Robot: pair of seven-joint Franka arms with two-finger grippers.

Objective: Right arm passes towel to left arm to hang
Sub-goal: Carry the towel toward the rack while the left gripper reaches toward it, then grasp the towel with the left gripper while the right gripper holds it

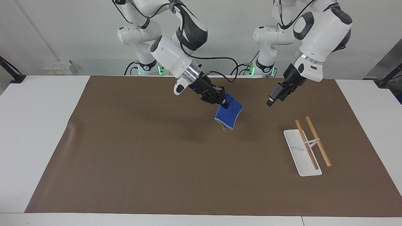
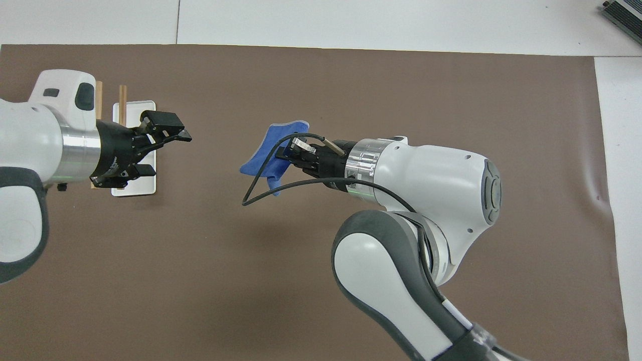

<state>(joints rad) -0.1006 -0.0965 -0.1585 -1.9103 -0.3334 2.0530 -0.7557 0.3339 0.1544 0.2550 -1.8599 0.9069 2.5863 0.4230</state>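
I should next grab the towel with my left gripper by the towel's free corner (image 2: 248, 166), which sticks out past my right gripper while the rest of the towel hangs slack (image 2: 275, 174).
The blue towel (image 1: 230, 114) hangs in the air over the middle of the brown mat, pinched at its upper corner by my right gripper (image 1: 223, 103), which is shut on it. Seen from above, the towel (image 2: 263, 153) sticks out past the right gripper (image 2: 287, 154) toward the left arm's end. My left gripper (image 1: 272, 99) hovers a short way from the towel, apart from it, pointing at it. In the overhead view the left gripper (image 2: 167, 152) stands open with nothing between its fingers.
A white rack base (image 1: 302, 157) carrying two wooden rods (image 1: 317, 142) stands on the mat (image 1: 141, 163) toward the left arm's end. From above the left arm covers most of the rack (image 2: 131, 189). White table (image 1: 40, 125) borders the mat.
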